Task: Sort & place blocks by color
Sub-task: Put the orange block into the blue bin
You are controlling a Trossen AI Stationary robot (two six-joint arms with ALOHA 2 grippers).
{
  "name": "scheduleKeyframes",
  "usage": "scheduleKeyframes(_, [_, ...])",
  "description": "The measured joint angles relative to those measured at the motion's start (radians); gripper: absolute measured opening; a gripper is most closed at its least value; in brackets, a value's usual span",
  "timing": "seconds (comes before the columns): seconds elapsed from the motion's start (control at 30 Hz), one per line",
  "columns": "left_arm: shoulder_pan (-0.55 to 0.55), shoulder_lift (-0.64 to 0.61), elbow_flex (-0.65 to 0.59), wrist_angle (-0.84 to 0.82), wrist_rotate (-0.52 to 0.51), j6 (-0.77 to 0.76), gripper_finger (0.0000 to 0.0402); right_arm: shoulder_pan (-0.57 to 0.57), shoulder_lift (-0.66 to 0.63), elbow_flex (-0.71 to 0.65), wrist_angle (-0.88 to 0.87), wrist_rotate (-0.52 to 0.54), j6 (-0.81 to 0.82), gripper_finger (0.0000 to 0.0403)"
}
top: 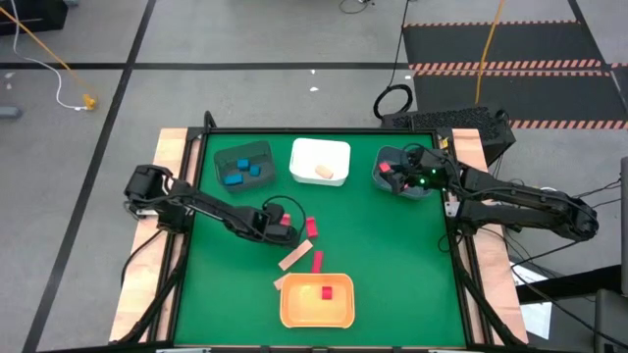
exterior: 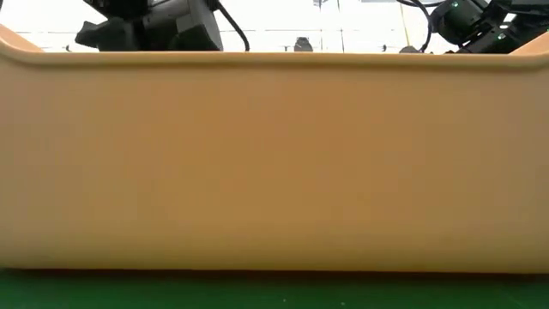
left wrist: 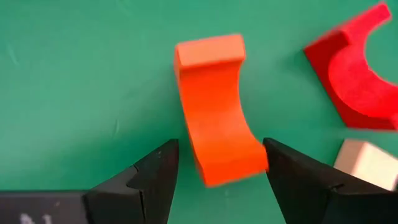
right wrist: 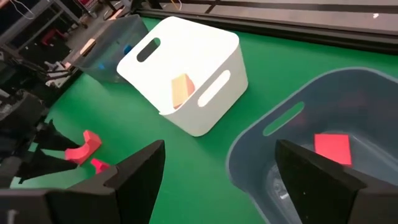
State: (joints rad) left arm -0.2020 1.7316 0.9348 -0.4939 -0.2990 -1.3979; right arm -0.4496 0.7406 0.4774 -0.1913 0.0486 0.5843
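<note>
The left gripper next needs to pick up the orange-red arch block by one foot (left wrist: 234,164), to sort the block into the grey bin.
My left gripper (top: 287,225) is low over the green mat near the table's middle, open. In the left wrist view its fingers (left wrist: 217,154) stand on either side of the near end of an orange-red arch block (left wrist: 212,102) that lies on its side on the mat. A second red arch (left wrist: 357,74) and a pale tan block (left wrist: 368,163) lie close by. My right gripper (right wrist: 221,152) hangs open over the grey bin (top: 402,173), which holds a red block (right wrist: 333,148). A tan bar (top: 294,257) and a red bar (top: 317,261) lie on the mat. My left gripper has one fingertip (left wrist: 273,155) right beside the arch's near corner (left wrist: 258,163); whether it touches I cannot tell. The other finger stands apart from the block. The fingers come from above and across the arch, which lies flat on the mat.
At the far edge stand a dark bin with blue blocks (top: 243,163) and a white bin (top: 320,160) holding a tan block (right wrist: 181,89). An orange bin (top: 316,299) with a red piece stands at the near edge, and its wall (exterior: 274,163) fills the low view.
</note>
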Motion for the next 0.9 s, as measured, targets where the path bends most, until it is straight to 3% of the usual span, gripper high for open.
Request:
scheduleKeyframes(0.2, [0.021,0.013,0.001,-0.001,-0.047,-0.003,0.0232,0.000,0.000,0.000,0.000,0.000,-0.005,0.0293])
scheduleKeyframes(0.37, [0.038,0.024,0.003,-0.008,-0.020,0.016,0.0227,0.000,0.000,0.000,-0.001,0.000,-0.018,0.0293])
scheduleKeyframes(0.6, [0.043,0.029,0.004,-0.040,0.028,0.009,0.0137,-0.001,0.000,0.000,-0.001,0.001,-0.029,0.0293])
scheduleKeyframes(0.9, [0.083,-0.006,0.000,-0.021,0.093,0.042,0.0133,0.000,0.000,0.000,0.010,-0.010,-0.017,0.0293])
